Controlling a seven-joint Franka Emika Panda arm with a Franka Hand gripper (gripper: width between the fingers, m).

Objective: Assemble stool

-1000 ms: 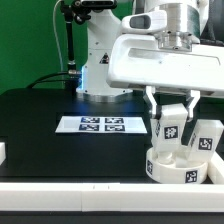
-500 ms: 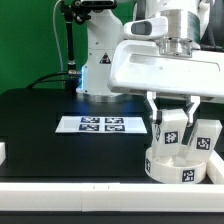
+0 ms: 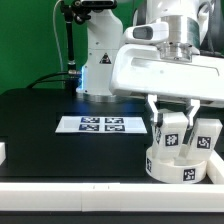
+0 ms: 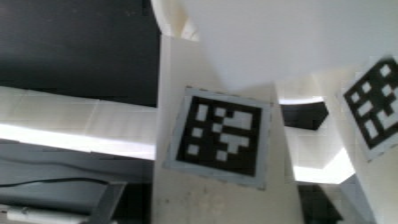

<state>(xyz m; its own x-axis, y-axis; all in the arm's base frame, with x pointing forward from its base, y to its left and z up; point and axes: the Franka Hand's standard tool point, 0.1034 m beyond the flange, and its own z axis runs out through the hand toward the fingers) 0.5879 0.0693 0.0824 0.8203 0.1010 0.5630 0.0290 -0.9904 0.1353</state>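
Observation:
The held leg would stand, as its lower end sits inside the rim of the round seat (image 3: 178, 167) in the exterior view, so I will open my gripper.
The round white seat (image 3: 178, 167) lies at the exterior view's right, near the front rail. Two white leg blocks stand in it, one on the right side and one behind the held leg. My gripper (image 3: 172, 119) is shut on a third leg block (image 3: 172, 131), held upright with its lower end at the seat's top. I cannot tell whether it sits in a socket. In the wrist view the held leg (image 4: 221, 140) fills the middle with its tag facing the camera, and another leg (image 4: 374, 95) shows beside it.
The marker board (image 3: 100, 124) lies flat on the black table, to the exterior view's left of the seat. A long white rail (image 3: 70, 200) runs along the front edge. A small white part (image 3: 3, 152) sits at the far left edge.
The gripper with the leg block has shifted slightly to the exterior view's right and a little lower over the seat. Nothing else has moved.

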